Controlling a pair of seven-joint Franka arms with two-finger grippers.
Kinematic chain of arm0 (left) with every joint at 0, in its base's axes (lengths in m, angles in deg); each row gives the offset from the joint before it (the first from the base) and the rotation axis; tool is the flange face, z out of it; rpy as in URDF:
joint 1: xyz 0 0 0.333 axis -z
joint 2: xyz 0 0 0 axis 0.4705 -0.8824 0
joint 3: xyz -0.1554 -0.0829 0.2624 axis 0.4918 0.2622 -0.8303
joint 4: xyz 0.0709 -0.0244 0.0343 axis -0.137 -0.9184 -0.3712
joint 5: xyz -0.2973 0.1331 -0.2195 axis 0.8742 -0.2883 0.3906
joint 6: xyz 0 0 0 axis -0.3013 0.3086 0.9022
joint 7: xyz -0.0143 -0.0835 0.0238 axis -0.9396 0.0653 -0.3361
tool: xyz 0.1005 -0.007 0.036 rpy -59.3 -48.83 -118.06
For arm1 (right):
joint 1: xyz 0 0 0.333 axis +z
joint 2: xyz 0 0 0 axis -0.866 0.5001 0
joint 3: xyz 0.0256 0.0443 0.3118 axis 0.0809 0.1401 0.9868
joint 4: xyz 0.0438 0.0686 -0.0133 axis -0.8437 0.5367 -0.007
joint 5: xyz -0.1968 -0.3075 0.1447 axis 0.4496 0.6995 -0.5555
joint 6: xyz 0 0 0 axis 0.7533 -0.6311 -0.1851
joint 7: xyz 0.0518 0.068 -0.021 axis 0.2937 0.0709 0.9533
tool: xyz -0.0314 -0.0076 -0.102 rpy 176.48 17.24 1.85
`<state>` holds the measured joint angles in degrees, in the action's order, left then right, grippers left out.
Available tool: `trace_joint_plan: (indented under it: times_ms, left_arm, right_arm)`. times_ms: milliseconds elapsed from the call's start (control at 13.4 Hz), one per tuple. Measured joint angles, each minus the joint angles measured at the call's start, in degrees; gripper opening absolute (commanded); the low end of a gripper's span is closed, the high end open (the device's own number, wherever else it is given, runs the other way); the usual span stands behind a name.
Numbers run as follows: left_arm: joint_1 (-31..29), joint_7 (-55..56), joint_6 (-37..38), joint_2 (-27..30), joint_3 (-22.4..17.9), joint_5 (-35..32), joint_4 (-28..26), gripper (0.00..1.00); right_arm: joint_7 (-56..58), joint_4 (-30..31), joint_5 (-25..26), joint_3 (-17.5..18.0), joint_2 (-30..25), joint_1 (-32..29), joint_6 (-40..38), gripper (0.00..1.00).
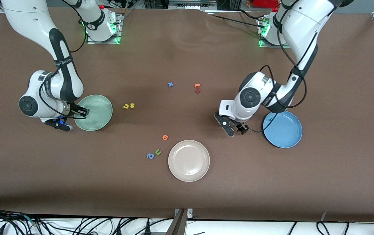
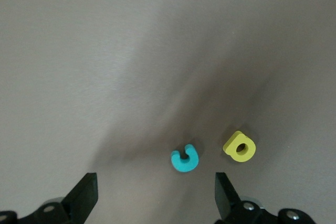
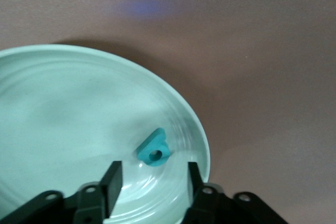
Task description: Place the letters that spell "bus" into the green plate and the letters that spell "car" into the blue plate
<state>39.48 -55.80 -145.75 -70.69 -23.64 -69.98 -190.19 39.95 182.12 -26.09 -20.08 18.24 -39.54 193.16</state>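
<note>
The teal c (image 2: 185, 165) is still below and ahead of the fingers, so it is too early to close. My left gripper comes down toward the c, then closes on it.
The teal b (image 3: 154, 150) lies loose in the green plate (image 1: 100, 106), near its rim. My right gripper (image 3: 152, 182) hangs open just over it, its fingers (image 3: 111, 182) clear of the letter; from the front this gripper (image 1: 82, 112) sits over the plate's edge. The yellow u (image 1: 126, 106) and yellow s (image 1: 132, 105) lie on the table beside the green plate. My left gripper (image 2: 156, 198) is open low over the table next to the blue plate (image 1: 282, 129). The teal c (image 2: 184, 159) and yellow a (image 2: 240, 147) lie just ahead of its fingers (image 2: 226, 195), hidden in the front view.
A beige plate (image 1: 189, 160) sits nearest the front camera. An orange letter (image 1: 165, 137), a green u (image 1: 158, 151) and a blue a (image 1: 150, 156) lie beside it. Mid-table lie a blue x (image 1: 170, 84) and an orange and a dark red letter (image 1: 197, 88).
</note>
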Motion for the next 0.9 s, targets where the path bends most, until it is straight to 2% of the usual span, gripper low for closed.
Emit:
trace_joint_plan:
  times_ms: [224, 448, 597, 746, 896]
  left_arm:
    - [1.0, 0.0, -0.4, -1.3, 0.0, -0.5, -0.3, 0.99]
    - [1.1, -0.1, -1.0, -1.7, 0.0, -2.2, -1.6, 0.98]
    - [1.1, -0.1, -3.3, -1.9, -0.1, -3.1, -2.5, 0.86]
    - [1.2, -0.2, -4.8, -2.0, 0.0, -3.1, -3.3, 0.81]
    - [1.2, -0.2, -5.2, -2.0, 0.0, -4.9, -3.3, 0.64]
  right_arm:
    - [-6.3, -3.3, -0.5, 0.8, -3.0, 0.4, -8.1, 0.99]
    - [-21.2, -5.5, -0.5, 5.2, -6.5, 2.7, -11.2, 0.98]
    - [-32.8, -5.5, -0.5, 9.5, -6.9, 4.6, -8.7, 0.98]
    - [-41.0, -4.8, -0.5, 13.2, -6.1, 5.5, -4.4, 0.98]
    - [-45.1, -3.1, -0.5, 15.5, -5.0, 5.6, 0.5, 0.98]
